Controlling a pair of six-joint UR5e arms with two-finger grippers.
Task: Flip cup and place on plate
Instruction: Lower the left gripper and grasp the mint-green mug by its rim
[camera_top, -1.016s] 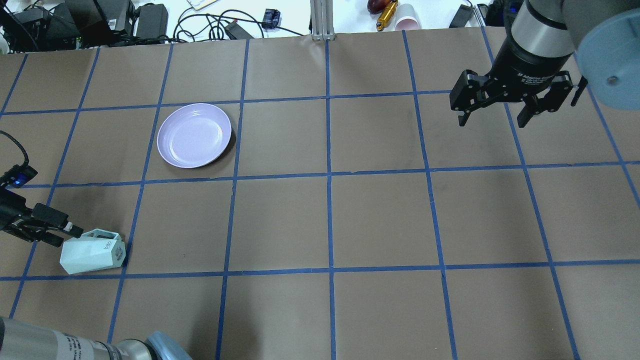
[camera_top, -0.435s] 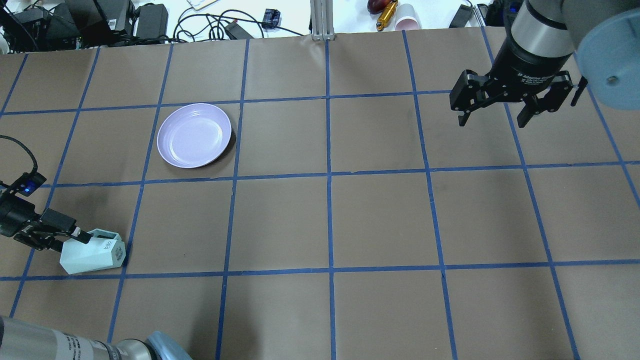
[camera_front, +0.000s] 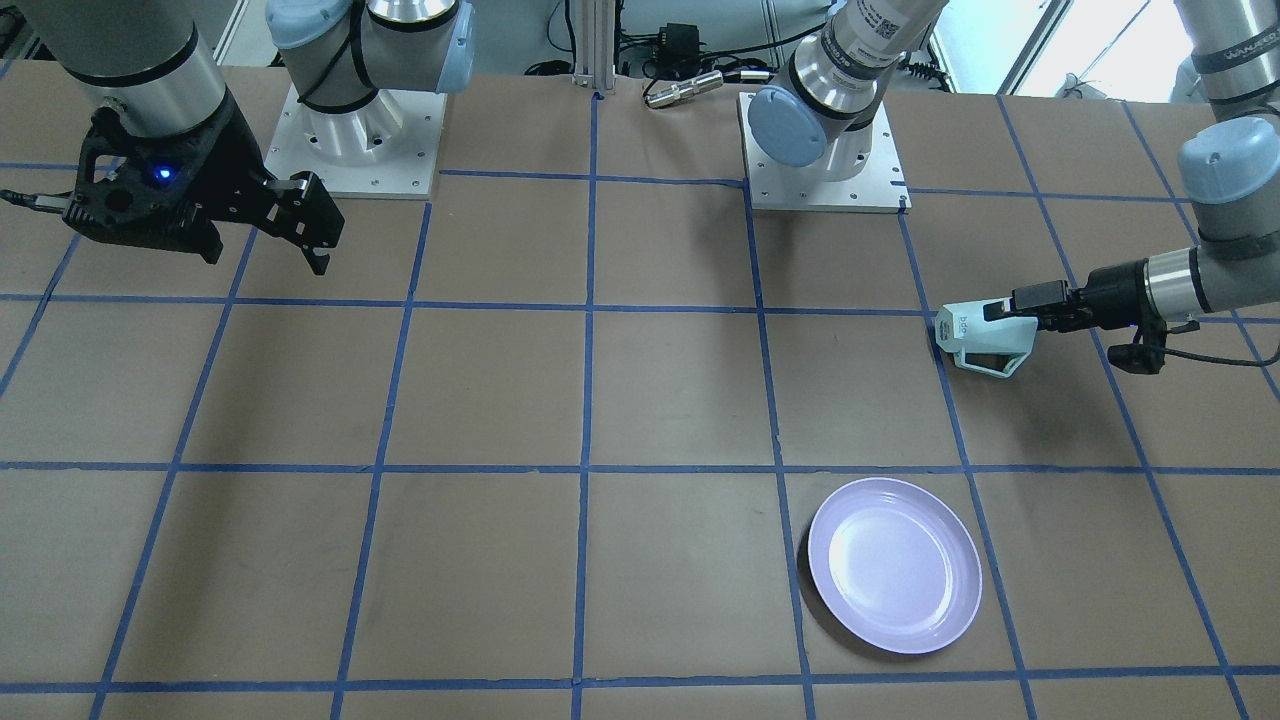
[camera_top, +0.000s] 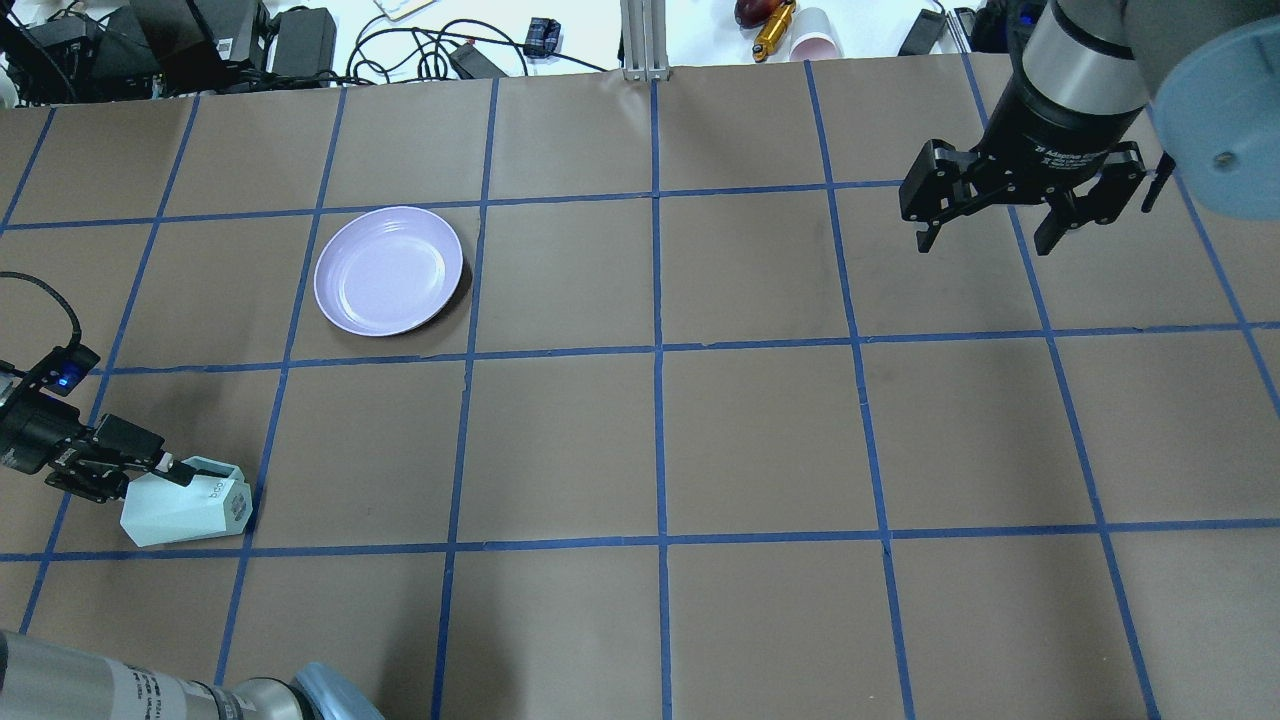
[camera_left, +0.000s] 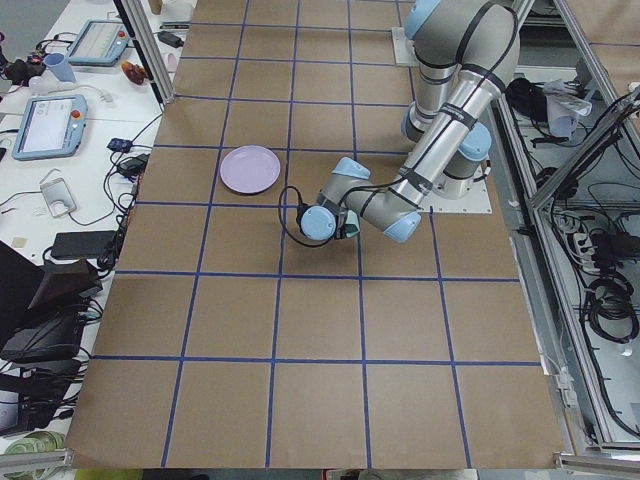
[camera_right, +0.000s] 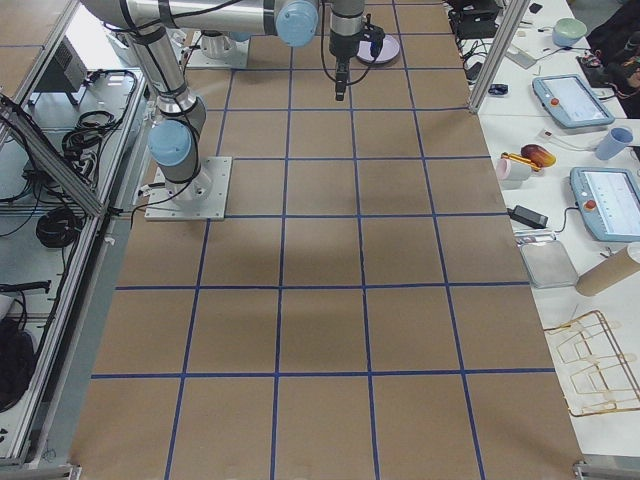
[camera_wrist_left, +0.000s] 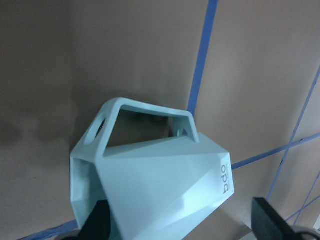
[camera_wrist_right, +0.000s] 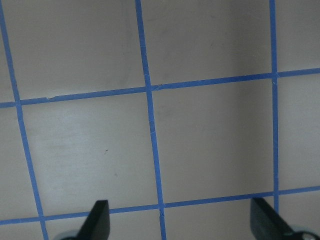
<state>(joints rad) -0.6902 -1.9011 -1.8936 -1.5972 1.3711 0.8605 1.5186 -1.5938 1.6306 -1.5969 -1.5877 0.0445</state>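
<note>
I should next grab the cup's side at its rim (camera_front: 1017, 326) with my left gripper, so I can flip the cup and set it on the plate (camera_front: 894, 564).
The pale mint faceted cup (camera_top: 186, 509) lies on its side on the table near my left edge, mouth towards my left gripper, handle up (camera_wrist_left: 150, 107). It also shows in the front view (camera_front: 975, 338). My left gripper (camera_top: 150, 478) is open and low at the cup's mouth end. One fingertip (camera_wrist_left: 97, 222) rests against the rim wall and the other (camera_wrist_left: 270, 222) is over the cup's side, short of the base. The lavender plate (camera_top: 388, 270) sits empty on the table farther out, apart from the cup. My right gripper (camera_top: 990, 235) is open and empty, high over the far right.
Brown paper with a blue tape grid (camera_top: 657, 350) covers the table. Cables, boxes and a paper cup (camera_top: 815, 45) lie beyond the far edge. The two arm bases (camera_front: 350, 140) stand at my side of the table.
My left gripper has moved in towards the cup, its upper finger now over the rim. The cup, the plate and the right arm have stayed put.
</note>
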